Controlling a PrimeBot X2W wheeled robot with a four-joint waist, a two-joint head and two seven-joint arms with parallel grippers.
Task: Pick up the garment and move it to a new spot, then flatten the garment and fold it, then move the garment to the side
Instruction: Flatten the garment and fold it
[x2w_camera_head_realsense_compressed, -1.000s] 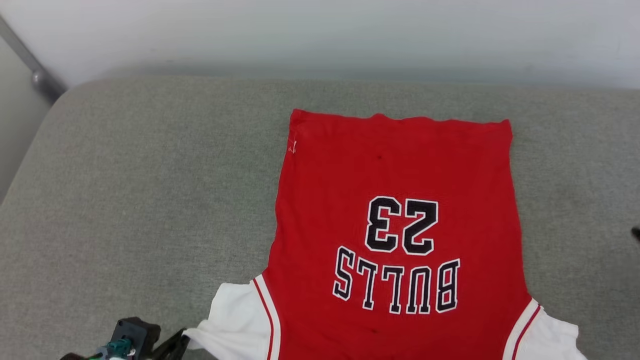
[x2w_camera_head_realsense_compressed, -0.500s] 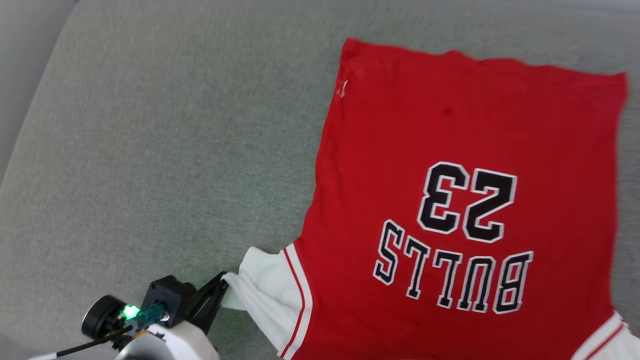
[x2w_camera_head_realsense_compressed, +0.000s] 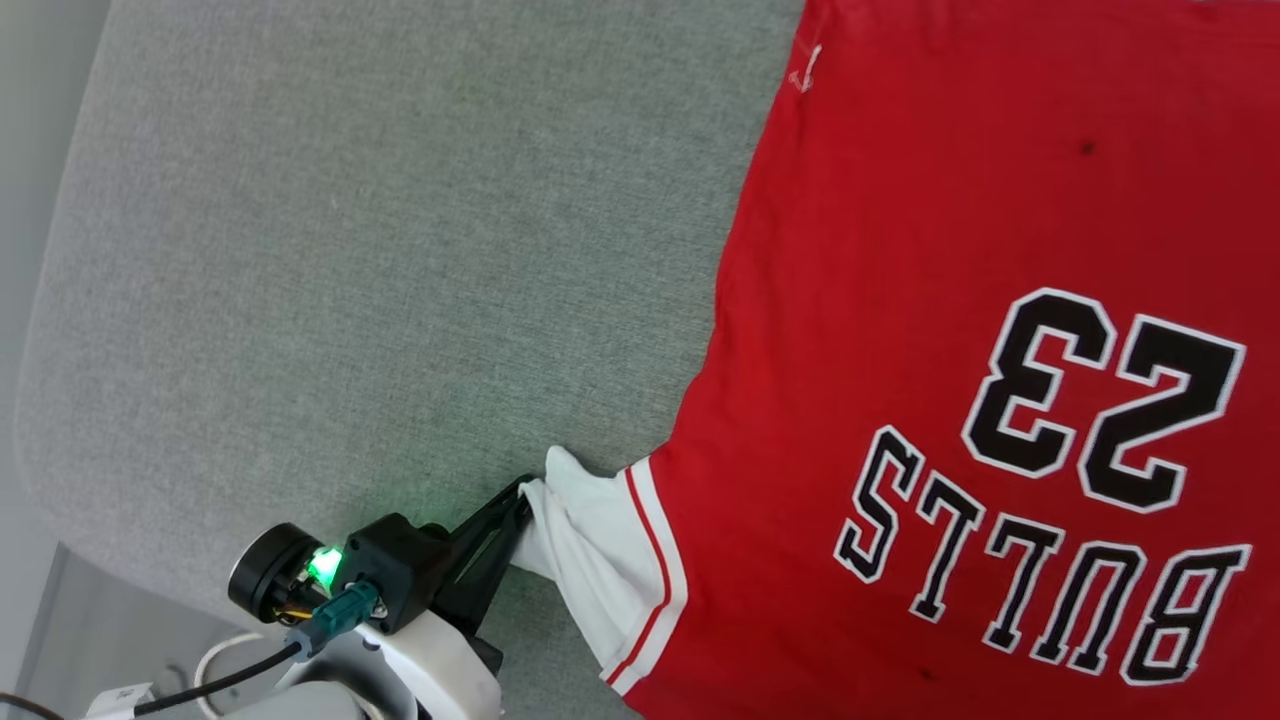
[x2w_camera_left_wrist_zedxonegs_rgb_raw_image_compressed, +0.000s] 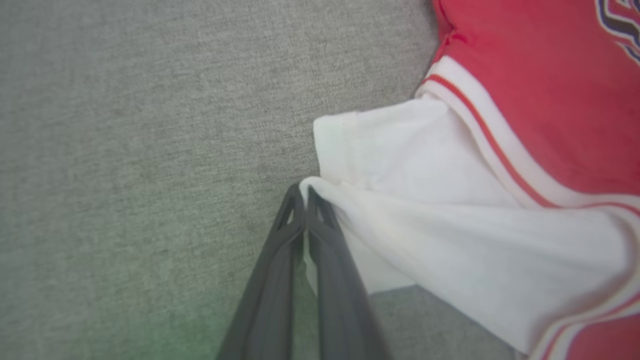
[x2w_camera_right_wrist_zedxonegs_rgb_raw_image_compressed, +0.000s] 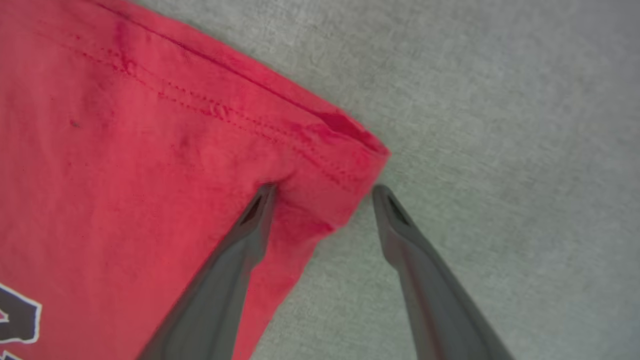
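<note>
The red jersey needs to be held by its hem corner (x2w_camera_right_wrist_zedxonegs_rgb_raw_image_compressed: 351, 180) next, with my right gripper. The jersey's edge (x2w_camera_right_wrist_zedxonegs_rgb_raw_image_compressed: 354, 129) stands up slightly there.
The garment (x2w_camera_head_realsense_compressed: 900, 300), a red jersey with black "BULLS 23" lettering facing up, lies spread on the grey cushion, lettering upside down to me. Its white sleeve (x2w_camera_head_realsense_compressed: 590, 540) with red-and-white trim is bunched at the lower middle of the head view. My left gripper (x2w_camera_head_realsense_compressed: 525, 500) is shut on the sleeve's edge (x2w_camera_left_wrist_zedxonegs_rgb_raw_image_compressed: 320, 192), pinching the white cloth between its fingertips. In the right wrist view my right gripper (x2w_camera_right_wrist_zedxonegs_rgb_raw_image_compressed: 322, 192) stands open astride the garment's red hem corner (x2w_camera_right_wrist_zedxonegs_rgb_raw_image_compressed: 345, 165), one finger pressing on the cloth, the other on the cushion beside it.
The grey fabric cushion (x2w_camera_head_realsense_compressed: 350, 250) spreads to the left of the garment. Its rounded left edge (x2w_camera_head_realsense_compressed: 40, 400) drops off toward a pale floor at the lower left. A black cable (x2w_camera_head_realsense_compressed: 230, 675) trails from my left wrist.
The head camera has swung down and left, so the garment sits larger and further right. My left gripper stays shut on the sleeve, which is now more bunched.
</note>
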